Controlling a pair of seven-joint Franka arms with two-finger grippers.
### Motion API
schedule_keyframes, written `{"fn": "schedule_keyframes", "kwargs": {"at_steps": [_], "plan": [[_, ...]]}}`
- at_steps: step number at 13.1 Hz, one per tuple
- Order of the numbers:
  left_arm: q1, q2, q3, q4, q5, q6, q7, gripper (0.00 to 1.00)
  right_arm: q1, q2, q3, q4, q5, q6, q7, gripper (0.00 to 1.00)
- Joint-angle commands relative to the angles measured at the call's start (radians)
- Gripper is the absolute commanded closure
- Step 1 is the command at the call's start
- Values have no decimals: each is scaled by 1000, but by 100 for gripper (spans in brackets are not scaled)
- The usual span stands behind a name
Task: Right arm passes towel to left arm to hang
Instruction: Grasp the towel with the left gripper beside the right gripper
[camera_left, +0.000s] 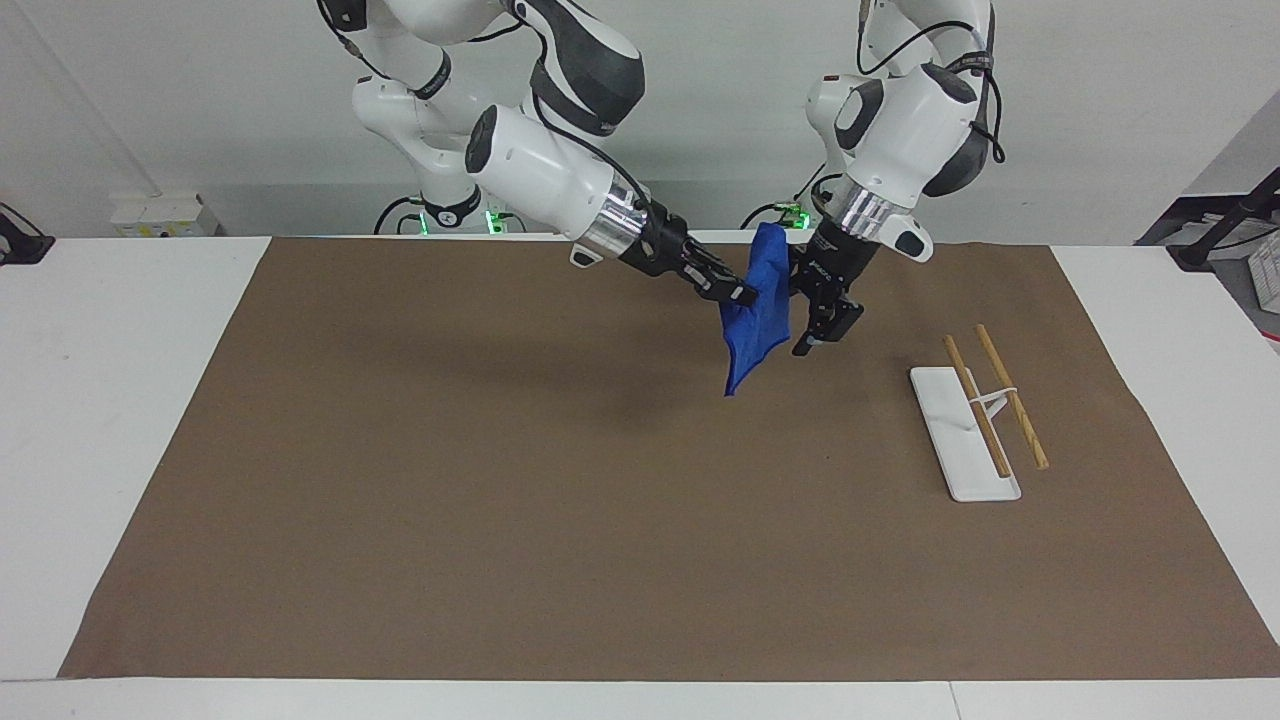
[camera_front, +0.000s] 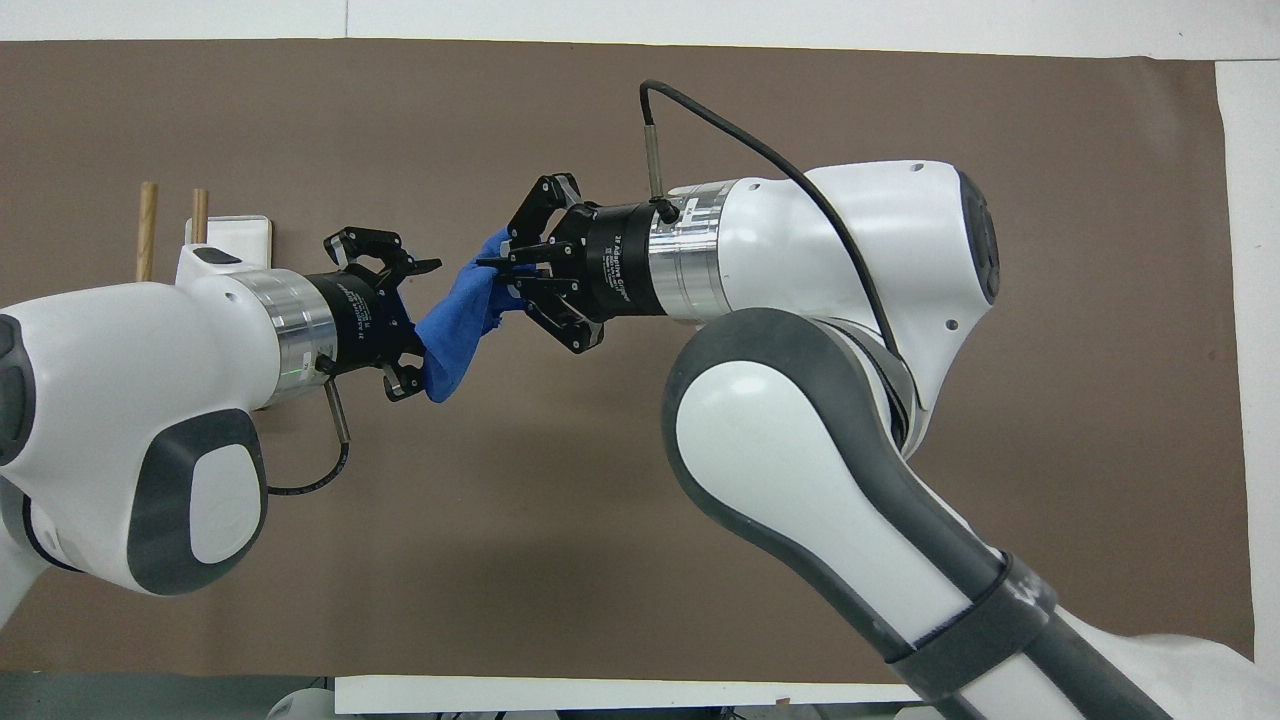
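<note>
I will next grab its free hanging edge (camera_front: 429, 335) with my left gripper to hang the towel, since the fingers of my right gripper already fill the towel's upper part.
A blue towel (camera_left: 757, 322) hangs in the air over the brown mat, pinched near its upper part by my right gripper (camera_left: 745, 294), which is shut on it. It also shows in the overhead view (camera_front: 455, 330), with the right gripper (camera_front: 492, 272) at its end toward the right arm. My left gripper (camera_left: 797, 322) is open right beside the towel, its jaws standing on either side of the towel's hanging edge, as the overhead view (camera_front: 418, 326) shows. I cannot tell whether its fingers touch the cloth.
A towel rack with a white base (camera_left: 962, 445) and two wooden rods (camera_left: 1012, 397) stands on the brown mat (camera_left: 500, 500) toward the left arm's end. It is partly hidden by the left arm in the overhead view (camera_front: 240, 232).
</note>
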Motion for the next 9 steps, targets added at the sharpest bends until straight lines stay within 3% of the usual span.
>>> {"fn": "schedule_keyframes", "kwargs": {"at_steps": [1,3,4,9], "plan": [[-9,7,7,1,-21,21,4,72,-10,10,14,15,-18,-3,7,100],[-4,7,7,1,-21,21,7,95,-10,10,14,14,-18,-3,6,100],[-1,9,7,1,-21,21,7,100,-10,10,14,14,-18,-3,7,100],[19,12,10,10,-21,17,13,100,-10,10,14,14,-26,-3,6,100]]}}
